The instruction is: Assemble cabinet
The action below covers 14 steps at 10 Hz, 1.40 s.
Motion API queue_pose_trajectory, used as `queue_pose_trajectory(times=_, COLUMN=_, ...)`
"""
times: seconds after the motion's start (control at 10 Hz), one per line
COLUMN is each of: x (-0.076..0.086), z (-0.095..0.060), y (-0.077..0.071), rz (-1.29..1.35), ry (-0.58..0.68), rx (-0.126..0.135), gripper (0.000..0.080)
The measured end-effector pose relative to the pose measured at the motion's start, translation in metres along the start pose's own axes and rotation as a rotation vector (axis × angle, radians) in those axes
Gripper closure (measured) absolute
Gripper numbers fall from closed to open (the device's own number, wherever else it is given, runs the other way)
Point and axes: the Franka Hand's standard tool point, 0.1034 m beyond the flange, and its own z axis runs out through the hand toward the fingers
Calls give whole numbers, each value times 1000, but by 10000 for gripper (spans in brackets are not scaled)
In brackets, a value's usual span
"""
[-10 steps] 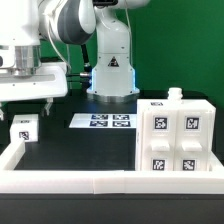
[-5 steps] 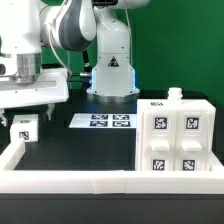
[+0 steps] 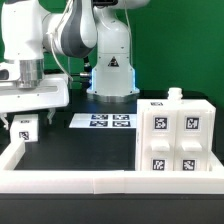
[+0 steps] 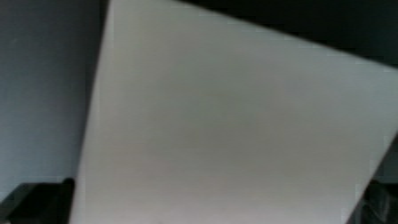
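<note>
I should close my gripper on the small white panel (image 3: 22, 128) (image 4: 231, 110). Its fingers reach down on either side of the panel, so it would hold the panel if I closed now.
The cabinet body (image 3: 180, 138), a white box with black-and-white tags on its faces, stands at the exterior view's right by the front wall. A small white cabinet panel (image 3: 22, 128) with two tags stands at the far left. My gripper (image 3: 25, 114) is directly above this panel, with its fingers coming down around the top. In the wrist view the white panel (image 4: 231, 110) fills the picture close up. It lies between my gripper's (image 4: 210, 206) dark fingertips (image 4: 32, 205), which stand wide apart at the edges. The jaws are open and I see no grip.
The marker board (image 3: 105, 121) lies flat on the black table at mid-back, in front of the robot base (image 3: 112, 75). A low white border wall (image 3: 100, 178) runs along the front and up the left side, close to the panel.
My gripper has moved down, closing in over the small panel. The panel and the cabinet body have not moved.
</note>
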Motion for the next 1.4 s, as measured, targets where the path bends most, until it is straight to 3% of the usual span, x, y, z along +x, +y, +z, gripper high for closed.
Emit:
queue_pose_trajectory(times=0.2, x=0, z=0, y=0, rz=-1, ry=0, rx=1, gripper=14)
queue_pose_trajectory(times=0.3, x=1, z=0, y=-1, rz=-3, ry=1, rx=-1, gripper=184)
queue_pose_trajectory(times=0.4, x=3, z=-1, y=-1, rz=-8, ry=4, rx=-5, gripper=236)
queue_pose_trajectory(times=0.8, x=15, z=-5, y=-7, rz=-36, ry=13, rx=-15, gripper=236)
queue_pose_trajectory(times=1.1, x=56, z=-53, y=-34, rz=-41, ry=52, rx=-36, gripper=236)
queue_pose_trajectory(times=1.4, x=121, z=-104, y=-64, rz=11, ry=95, rx=-46, gripper=236)
